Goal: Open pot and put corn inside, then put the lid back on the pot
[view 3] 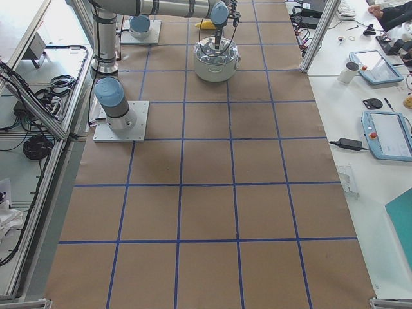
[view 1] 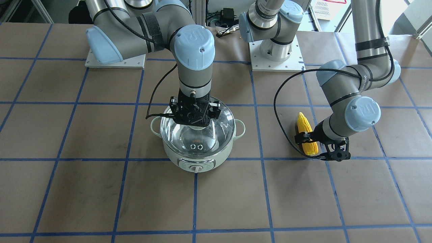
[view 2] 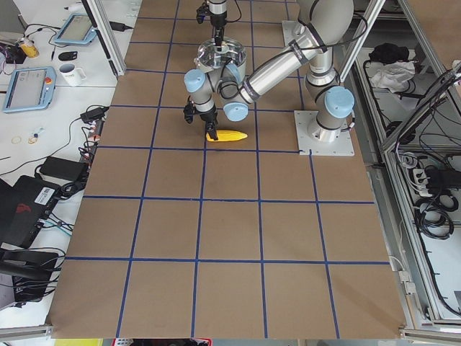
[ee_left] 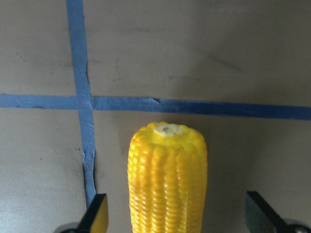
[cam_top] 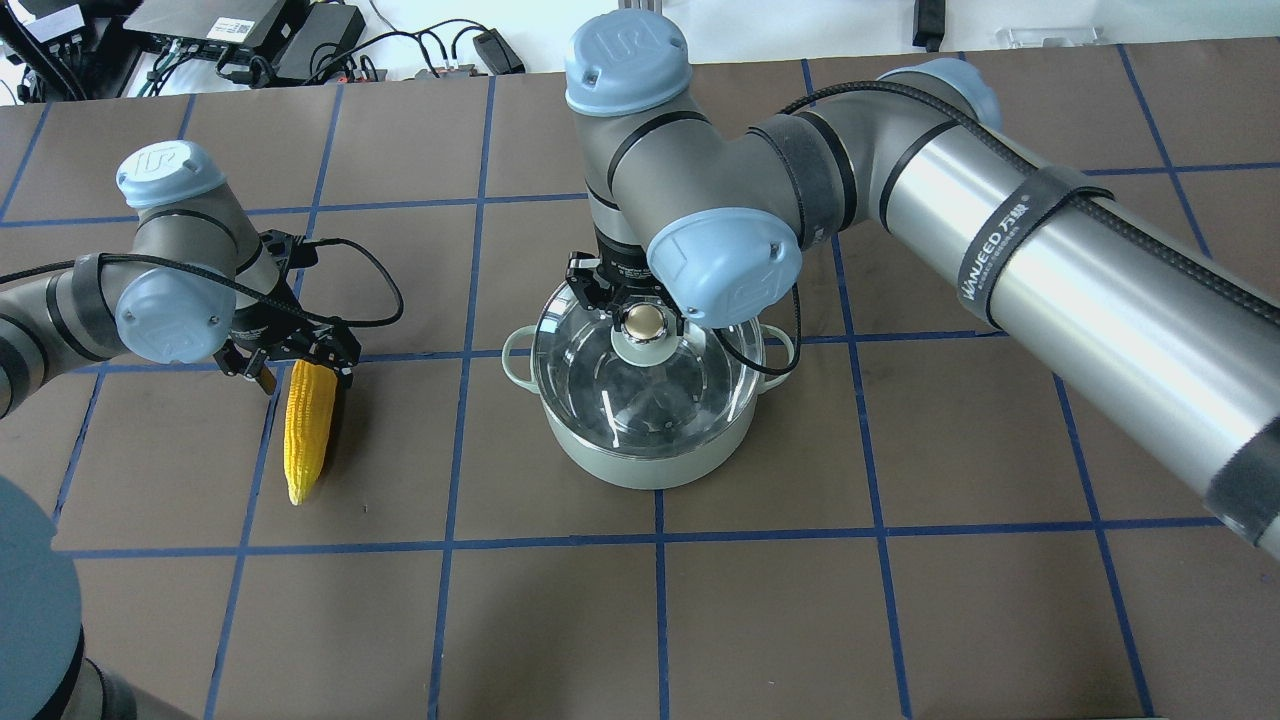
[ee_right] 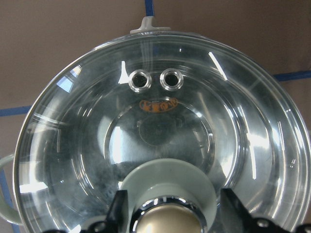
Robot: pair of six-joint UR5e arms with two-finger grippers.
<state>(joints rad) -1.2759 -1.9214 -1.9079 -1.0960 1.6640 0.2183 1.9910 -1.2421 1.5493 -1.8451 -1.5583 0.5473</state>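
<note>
The right gripper grabs the lid by its narrow beige knob (ee_right: 168,219) next, since the glass lid spreads far wider than my fingers span.
The mint-green pot (view 1: 197,156) stands mid-table with the glass lid (view 1: 202,136) on it. The lid also shows in the right wrist view (ee_right: 155,121) with its two vent rings. My right gripper (cam_top: 645,318) is straight above the lid. It is open, with one finger on each side of the beige knob (ee_right: 167,221). The yellow corn (cam_top: 305,425) lies flat on the table on my left side. My left gripper (cam_top: 300,376) is open and low over its blunt end. In the left wrist view the corn (ee_left: 167,179) lies between the fingers (ee_left: 97,216) with gaps on both sides.
Blue tape lines mark a grid on the brown table (view 1: 101,189). The arms' base plates (view 1: 276,55) are at the robot's side of the table. Cables and electronics (cam_top: 250,40) lie beyond the far edge. A desk with tablets (view 3: 386,132) is beyond the far edge of the table.
</note>
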